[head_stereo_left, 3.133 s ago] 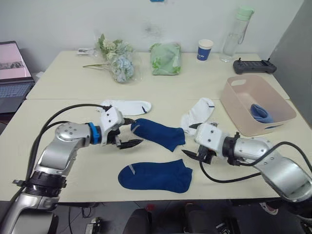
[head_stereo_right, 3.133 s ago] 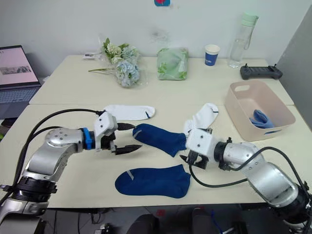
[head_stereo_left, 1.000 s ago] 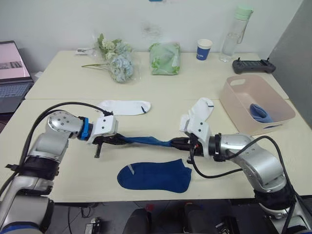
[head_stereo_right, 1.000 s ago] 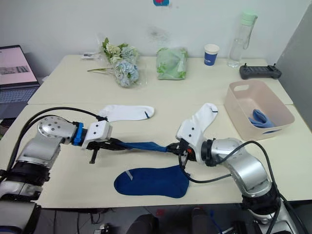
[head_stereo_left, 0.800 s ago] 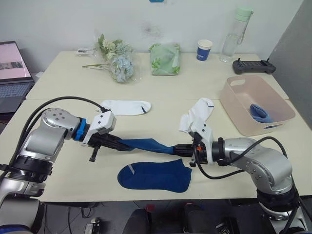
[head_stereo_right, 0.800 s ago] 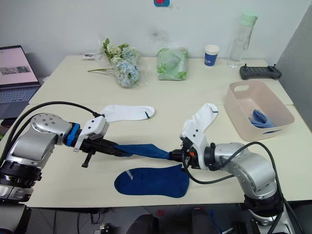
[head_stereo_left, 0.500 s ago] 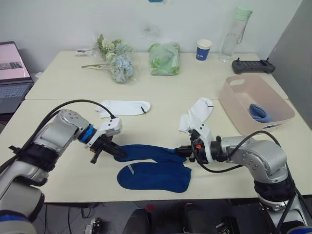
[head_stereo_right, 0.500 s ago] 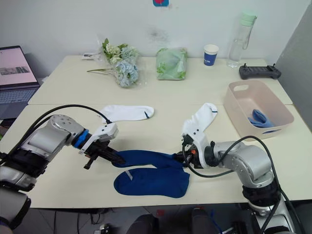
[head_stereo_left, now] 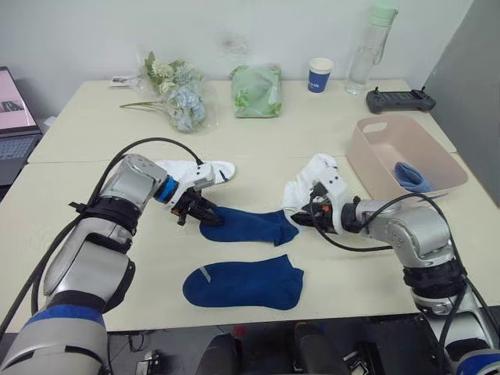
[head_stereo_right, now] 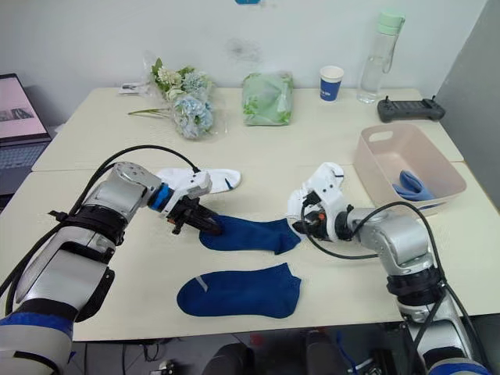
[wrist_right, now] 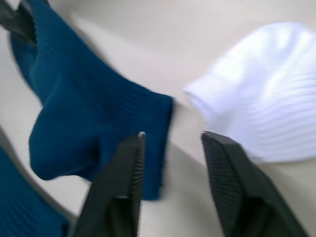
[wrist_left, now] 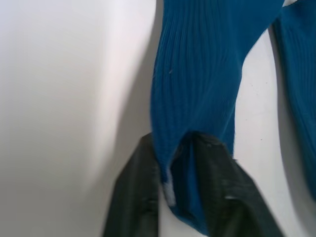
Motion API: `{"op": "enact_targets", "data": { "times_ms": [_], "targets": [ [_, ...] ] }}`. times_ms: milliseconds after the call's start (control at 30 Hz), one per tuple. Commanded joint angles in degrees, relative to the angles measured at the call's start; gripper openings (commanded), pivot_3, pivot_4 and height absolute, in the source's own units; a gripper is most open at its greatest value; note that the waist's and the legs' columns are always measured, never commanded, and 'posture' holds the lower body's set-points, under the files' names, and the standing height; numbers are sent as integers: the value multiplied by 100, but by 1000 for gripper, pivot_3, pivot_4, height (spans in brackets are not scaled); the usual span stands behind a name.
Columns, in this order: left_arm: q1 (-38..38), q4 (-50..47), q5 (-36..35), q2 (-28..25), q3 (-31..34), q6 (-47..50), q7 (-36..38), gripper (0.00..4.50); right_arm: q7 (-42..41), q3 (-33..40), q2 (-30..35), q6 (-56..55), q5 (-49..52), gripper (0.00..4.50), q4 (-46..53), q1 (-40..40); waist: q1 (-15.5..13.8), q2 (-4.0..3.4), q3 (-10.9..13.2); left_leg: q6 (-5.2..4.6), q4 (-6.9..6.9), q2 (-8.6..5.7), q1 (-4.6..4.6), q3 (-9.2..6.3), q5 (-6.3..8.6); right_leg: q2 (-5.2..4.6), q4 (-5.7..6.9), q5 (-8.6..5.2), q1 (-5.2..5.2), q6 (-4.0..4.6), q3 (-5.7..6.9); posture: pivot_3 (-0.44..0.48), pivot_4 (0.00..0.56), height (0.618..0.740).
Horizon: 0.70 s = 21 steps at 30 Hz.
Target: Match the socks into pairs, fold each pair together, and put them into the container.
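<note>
I will next grab this navy sock with my left gripper by its toe end [head_stereo_left: 209, 228]. Then I will lay this sock over its matching navy sock.
One navy sock [head_stereo_left: 246, 225] lies flat in the middle of the table. My left gripper [head_stereo_left: 205, 217] is at its left end, open, with that end in the gap between the fingers [wrist_left: 136, 197]. At the sock's right end my right gripper [wrist_right: 174, 136] is open and holds nothing. A second navy sock [head_stereo_left: 244, 284] lies nearer the front edge. One white sock [head_stereo_left: 195, 171] sits behind the left gripper, another white sock [head_stereo_left: 312, 173] behind the right one. The pink container [head_stereo_left: 375, 152] at the right holds a light blue sock [head_stereo_left: 408, 176].
Along the back of the table stand a bunch of flowers [head_stereo_left: 176, 94], a green bag [head_stereo_left: 256, 80], a blue paper cup [head_stereo_left: 317, 75], a clear bottle [head_stereo_left: 367, 43] and a black controller [head_stereo_left: 400, 99]. A laptop [head_stereo_left: 12, 117] sits far left.
A second ago both shut grippers held the navy sock stretched above the table. It has come down flat beyond the front sock, and both grippers have opened. The camera also shifted.
</note>
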<state>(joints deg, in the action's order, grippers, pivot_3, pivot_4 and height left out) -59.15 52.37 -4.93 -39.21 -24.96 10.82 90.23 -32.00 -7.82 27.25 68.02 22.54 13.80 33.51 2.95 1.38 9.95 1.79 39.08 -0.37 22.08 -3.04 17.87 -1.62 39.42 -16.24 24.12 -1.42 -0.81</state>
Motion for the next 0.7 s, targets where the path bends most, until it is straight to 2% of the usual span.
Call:
{"op": "enact_targets", "data": {
  "times_ms": [33,133,233,267,367,433,533,700],
  "targets": [
    [21,-172,-104,-285,616,191,-191,2450,31,275,186,-344,-8,3451,515,-143,1,0,0,-2,0,0,0,-2,1,0,4,0,0,0,0,0,150,740],
    [345,-832,-386,-642,1063,973,-84,3398,33,508,227,-361,159,4468,1101,-430,16,0,0,-23,2,-1,-5,-3,9,2,21,0,1,0,0,0,150,740],
    [911,-1620,-703,-975,1479,1885,-143,4341,207,694,-8,-284,314,4500,1555,-685,32,0,0,-24,3,1,-12,-3,8,3,33,0,1,0,-4,0,150,740],
    [1126,-1877,-834,-1028,1654,2214,-286,4458,299,713,-101,-300,325,4500,1651,-765,37,0,0,-24,5,2,-15,-4,8,3,42,-1,0,-1,-6,0,150,740],
    [1714,-2633,-1234,-972,2281,3173,-980,4458,609,713,-376,-440,244,4500,1810,-965,27,0,-1,-23,8,5,-17,-11,7,2,46,-1,-1,0,-14,0,150,740],
    [2376,-3457,-1563,-874,2581,3868,-1381,4458,771,571,-487,-559,136,4500,1860,-1144,24,0,-1,-22,18,6,-11,-19,7,0,49,-1,-1,0,-13,0,150,740],
    [3028,-4214,-1690,-542,2790,4196,-2079,4458,948,416,-627,-647,38,4500,1781,-1255,-11,-1,-3,-21,20,4,-13,-17,7,-9,45,-1,-6,-1,-16,0,150,740],
    [3311,-4612,-1795,207,2987,4439,-3147,4458,1384,256,-923,-738,-216,4500,1438,-1442,-144,-2,-20,-21,35,-1,-14,-18,7,-11,49,-1,-14,0,-11,0,150,740]
  ]
}}
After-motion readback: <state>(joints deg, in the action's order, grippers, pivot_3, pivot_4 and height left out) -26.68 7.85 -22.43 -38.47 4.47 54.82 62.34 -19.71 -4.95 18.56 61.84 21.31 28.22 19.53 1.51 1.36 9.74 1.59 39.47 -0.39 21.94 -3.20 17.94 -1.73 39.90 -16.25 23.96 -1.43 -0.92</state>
